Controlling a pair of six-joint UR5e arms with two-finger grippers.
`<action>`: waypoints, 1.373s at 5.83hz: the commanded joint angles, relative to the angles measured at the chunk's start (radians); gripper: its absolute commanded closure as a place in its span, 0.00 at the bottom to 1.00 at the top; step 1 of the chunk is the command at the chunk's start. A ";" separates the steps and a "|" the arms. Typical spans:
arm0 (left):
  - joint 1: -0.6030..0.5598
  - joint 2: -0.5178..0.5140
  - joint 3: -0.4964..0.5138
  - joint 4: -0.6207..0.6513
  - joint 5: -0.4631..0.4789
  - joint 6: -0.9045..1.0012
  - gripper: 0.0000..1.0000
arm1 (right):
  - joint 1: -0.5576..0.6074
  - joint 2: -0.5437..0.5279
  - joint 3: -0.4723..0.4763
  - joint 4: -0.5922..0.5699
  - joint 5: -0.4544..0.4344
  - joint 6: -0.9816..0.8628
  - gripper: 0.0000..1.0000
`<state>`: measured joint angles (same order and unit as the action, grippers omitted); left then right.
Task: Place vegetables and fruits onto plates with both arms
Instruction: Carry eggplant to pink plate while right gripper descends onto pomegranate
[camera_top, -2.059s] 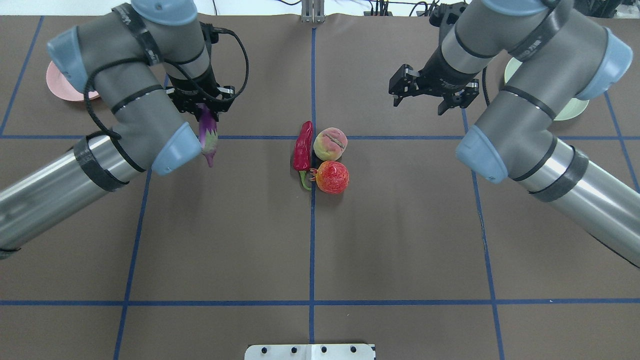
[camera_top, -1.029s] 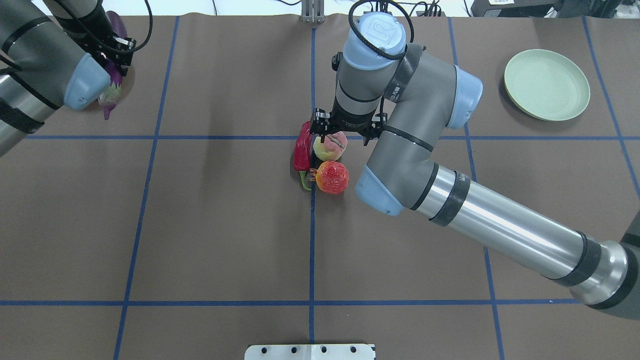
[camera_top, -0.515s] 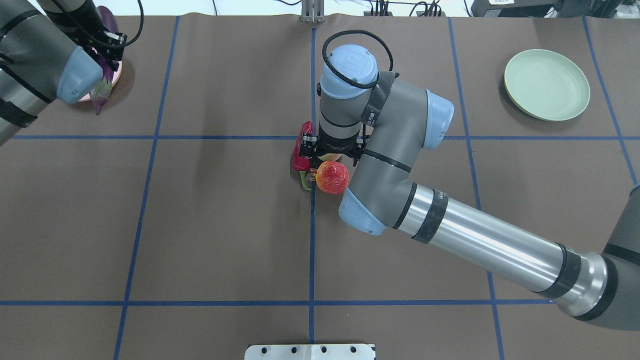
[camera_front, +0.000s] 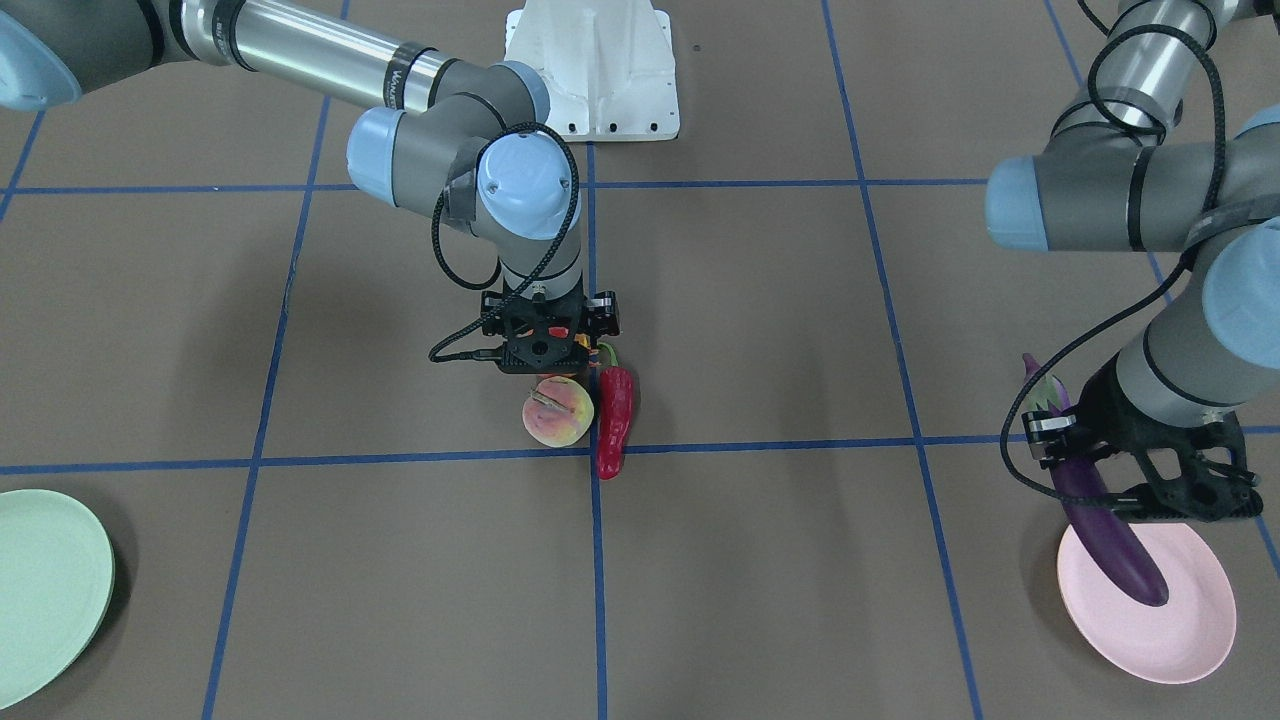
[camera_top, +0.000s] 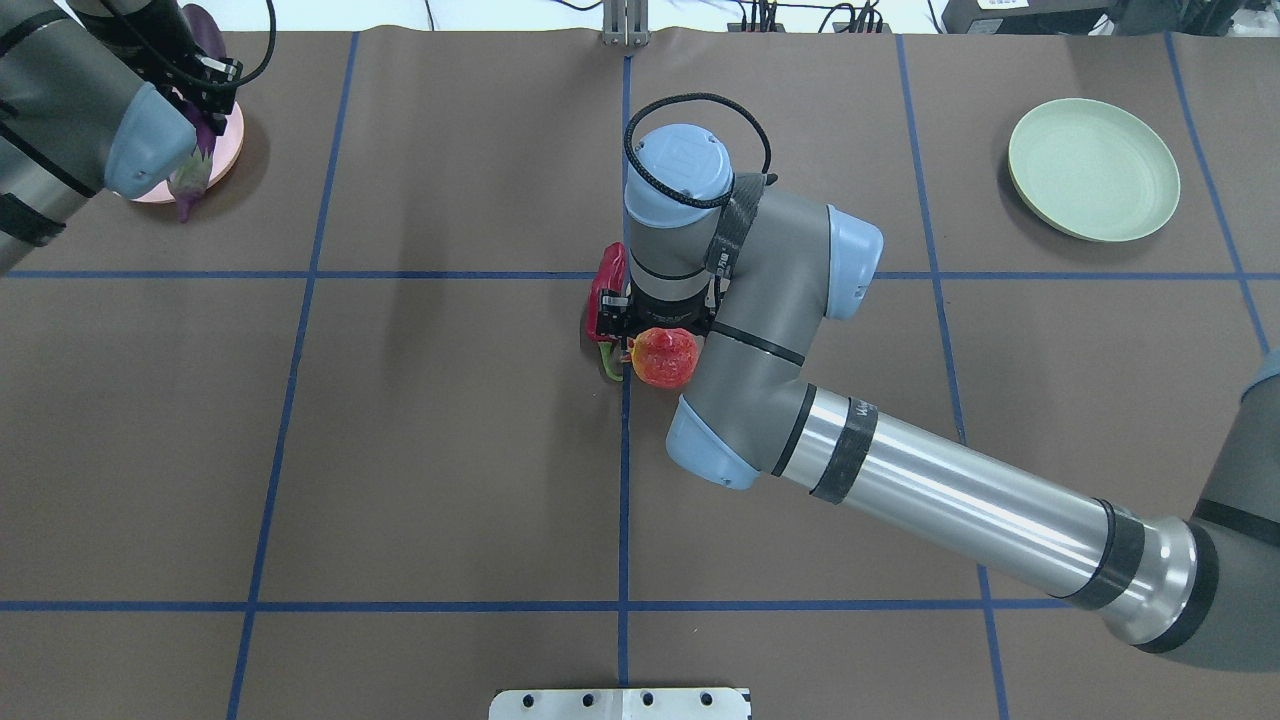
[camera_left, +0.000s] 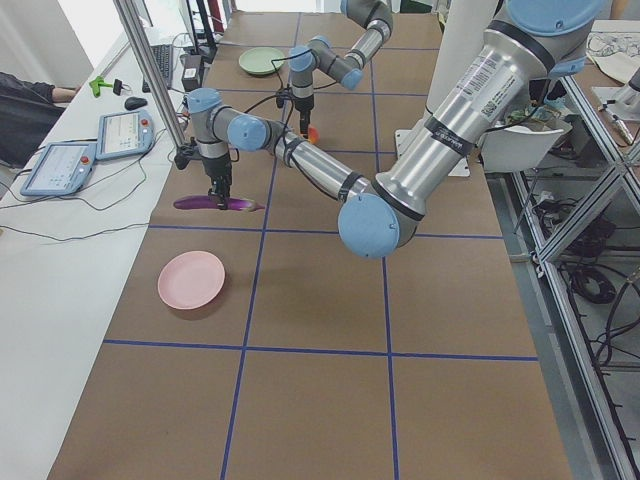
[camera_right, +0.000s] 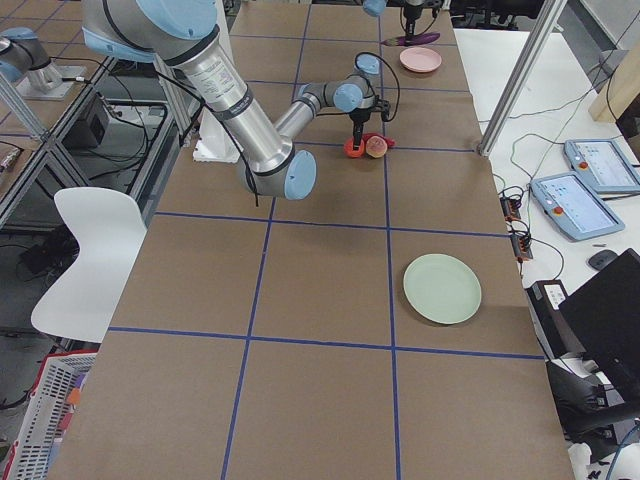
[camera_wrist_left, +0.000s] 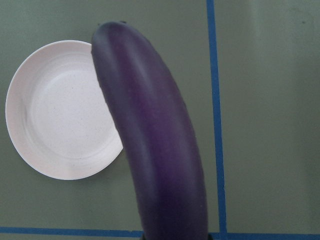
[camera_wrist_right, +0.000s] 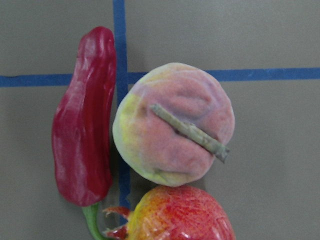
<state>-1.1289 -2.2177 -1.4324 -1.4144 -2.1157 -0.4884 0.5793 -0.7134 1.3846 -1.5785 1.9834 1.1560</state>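
Note:
My right gripper takes hold of the red-and-yellow fruit by its round body (camera_wrist_right: 182, 217) next, to set the fruit onto the empty green plate.
My left gripper (camera_front: 1088, 478) is shut on the purple eggplant (camera_front: 1115, 545) and holds it, tilted, over the edge of the pink plate (camera_front: 1175, 625). In the left wrist view the eggplant (camera_wrist_left: 155, 145) overlaps the plate's (camera_wrist_left: 50, 115) right side. My right gripper (camera_front: 548, 350) hangs open and empty just above the cluster at the table's middle. The peach (camera_wrist_right: 175, 125), the red chili (camera_wrist_right: 85, 120) and the red-and-yellow fruit (camera_wrist_right: 180, 215) lie touching one another. In the overhead view the fruit (camera_top: 665, 358) and the chili (camera_top: 605, 300) show; the wrist hides the peach. The green plate (camera_top: 1093, 168) is empty.
The white base block (camera_front: 592, 70) stands at the robot's side of the table. Blue tape lines (camera_top: 625, 480) divide the brown table cover. Tablets and cables (camera_left: 60, 165) lie on a side bench beyond the table's far edge.
My right arm swung in from the green plate's side and came down over the fruit cluster. My left arm carried the eggplant to the pink plate.

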 joint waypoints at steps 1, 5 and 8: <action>-0.005 0.001 0.001 0.000 -0.001 0.014 1.00 | -0.001 0.000 -0.009 0.000 0.000 0.001 0.00; -0.018 0.000 0.001 0.000 -0.003 0.014 1.00 | -0.003 -0.001 -0.030 0.005 0.009 -0.007 0.00; -0.034 0.000 -0.003 0.002 -0.004 0.016 1.00 | -0.003 -0.001 -0.029 0.014 0.009 0.005 0.41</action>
<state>-1.1579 -2.2181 -1.4339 -1.4129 -2.1190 -0.4735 0.5769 -0.7148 1.3548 -1.5700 1.9935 1.1565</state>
